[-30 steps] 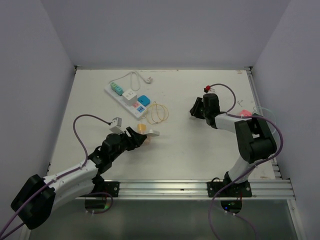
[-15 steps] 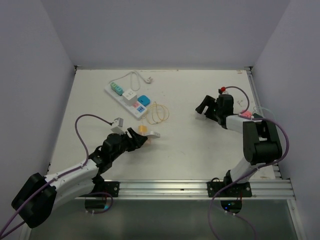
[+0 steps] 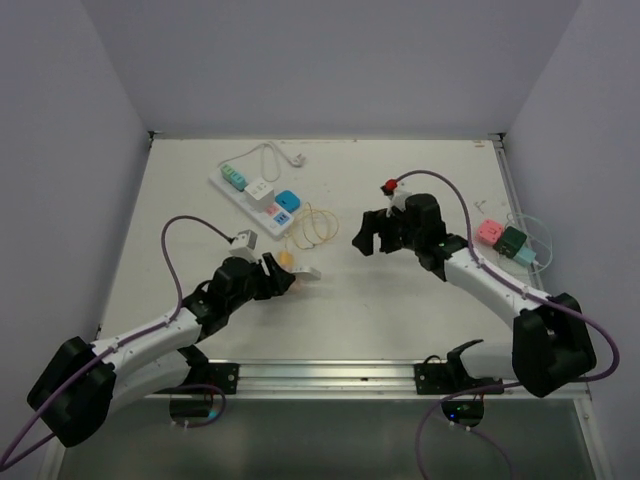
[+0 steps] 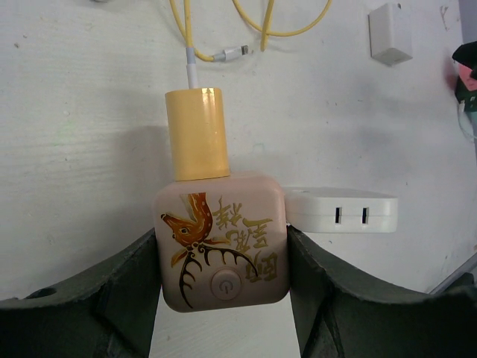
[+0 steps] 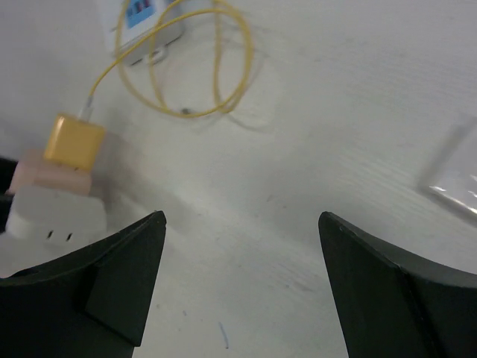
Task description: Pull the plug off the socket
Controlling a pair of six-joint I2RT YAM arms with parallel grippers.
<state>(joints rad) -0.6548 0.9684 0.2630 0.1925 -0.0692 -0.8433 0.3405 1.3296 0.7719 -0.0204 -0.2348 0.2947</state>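
The white plug adapter [image 4: 341, 209] needs to be pulled off, so my right gripper should next take hold of its flat sides at the adapter's end [image 4: 378, 212] away from the cube.
The socket [image 3: 250, 196], a long white strip with coloured faces, lies at the back left with a teal plug [image 3: 234, 178], a white plug [image 3: 259, 189] and a blue one [image 3: 287, 200] in it. My left gripper [image 3: 283, 274] [image 4: 221, 287] is shut on a pink cube adapter [image 4: 221, 239] with a deer print. The cube carries a yellow plug [image 4: 197, 134] on top and a white charger [image 4: 341, 209] on its side. My right gripper [image 3: 372, 233] [image 5: 242, 246] hangs open over bare table in the middle, to the right of the cube.
A yellow cable [image 3: 316, 226] [image 5: 186, 74] loops between the socket's near end and the cube. A pink cube [image 3: 488, 232] and a green cube [image 3: 514, 241] sit by the right edge. A small white block [image 4: 390, 33] lies on the table near the right gripper.
The right arm swung from the right side to the table's middle and its gripper opened. The pink and green cubes now show at the right. The left arm shifted slightly, still gripping the cube.
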